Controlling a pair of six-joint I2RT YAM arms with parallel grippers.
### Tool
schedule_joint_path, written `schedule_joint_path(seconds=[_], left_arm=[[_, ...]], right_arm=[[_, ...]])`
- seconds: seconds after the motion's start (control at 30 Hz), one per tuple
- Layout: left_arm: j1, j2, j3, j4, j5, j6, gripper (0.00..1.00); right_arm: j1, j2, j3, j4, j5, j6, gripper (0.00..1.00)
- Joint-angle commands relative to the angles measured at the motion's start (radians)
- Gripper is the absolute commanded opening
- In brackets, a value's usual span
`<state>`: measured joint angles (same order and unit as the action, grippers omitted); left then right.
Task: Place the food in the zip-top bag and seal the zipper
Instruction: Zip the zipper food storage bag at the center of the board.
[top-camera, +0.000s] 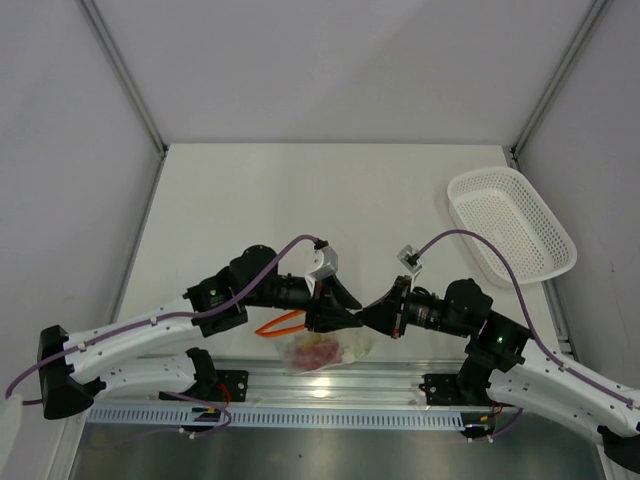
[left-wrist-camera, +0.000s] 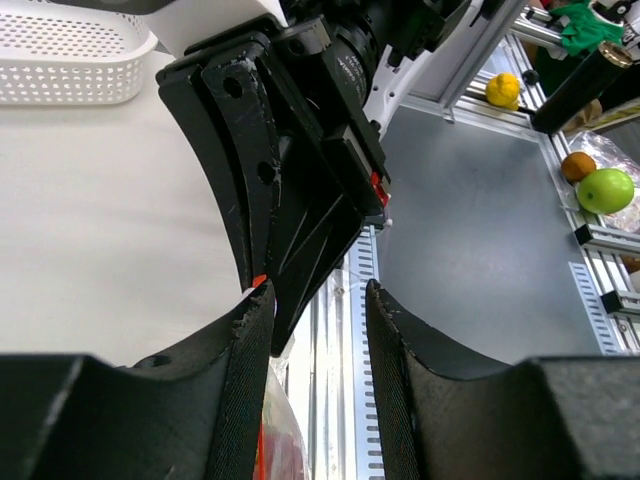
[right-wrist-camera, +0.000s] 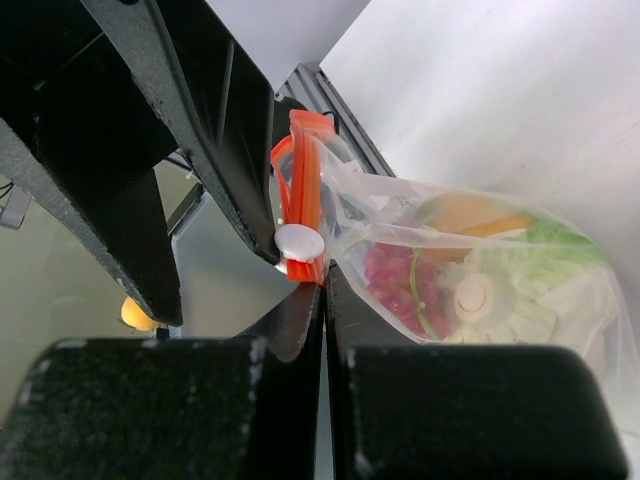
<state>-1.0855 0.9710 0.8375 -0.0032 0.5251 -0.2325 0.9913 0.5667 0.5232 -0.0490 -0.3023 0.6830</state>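
Observation:
I should next pinch the white slider tab (left-wrist-camera: 248, 293) with my left gripper to seal the zipper while my right gripper holds the bag's edge.
The zip-top bag (right-wrist-camera: 450, 260) is clear and hangs at the table's near edge (top-camera: 325, 350). Inside it are the dark red grape bunch (right-wrist-camera: 393, 275), the yellow-orange fruit (right-wrist-camera: 470, 215), a green piece (right-wrist-camera: 560, 245) and a whitish piece (right-wrist-camera: 478, 297). The orange-red zipper (right-wrist-camera: 305, 185) runs up from a white slider tab (right-wrist-camera: 300, 242). My right gripper (right-wrist-camera: 324, 290) is shut on the bag's edge just below the tab (top-camera: 372, 316). My left gripper (left-wrist-camera: 318, 292) is open, tip to tip with the right one (top-camera: 345, 312), the zipper end (left-wrist-camera: 258, 282) at its left finger.
A white mesh basket (top-camera: 510, 225) stands at the far right of the table, and also shows in the left wrist view (left-wrist-camera: 60, 50). A slotted metal rail (top-camera: 330, 385) runs along the near edge. Off the table lie a yellow fruit (left-wrist-camera: 503, 88) and a green apple (left-wrist-camera: 606, 190).

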Motion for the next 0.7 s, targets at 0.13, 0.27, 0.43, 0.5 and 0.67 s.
schedule_joint_path(seconds=[0.13, 0.27, 0.43, 0.5, 0.67], left_arm=[[-0.005, 0.011, 0.020, 0.014, -0.077, 0.056, 0.50], [-0.005, 0.000, 0.002, 0.029, -0.115, 0.078, 0.55], [-0.005, -0.008, -0.021, 0.057, -0.132, 0.082, 0.61], [-0.005, -0.003, -0.023, 0.057, -0.131, 0.082, 0.61], [-0.005, 0.011, -0.028, 0.054, -0.111, 0.078, 0.54]], right_arm=[[0.004, -0.007, 0.052, 0.054, 0.008, 0.023, 0.00], [0.004, -0.016, 0.046, 0.054, 0.011, 0.021, 0.00], [0.004, -0.007, 0.043, 0.054, 0.003, 0.020, 0.00], [0.006, -0.005, 0.040, 0.052, 0.005, 0.020, 0.00], [0.004, -0.004, 0.041, 0.054, 0.008, 0.020, 0.00]])
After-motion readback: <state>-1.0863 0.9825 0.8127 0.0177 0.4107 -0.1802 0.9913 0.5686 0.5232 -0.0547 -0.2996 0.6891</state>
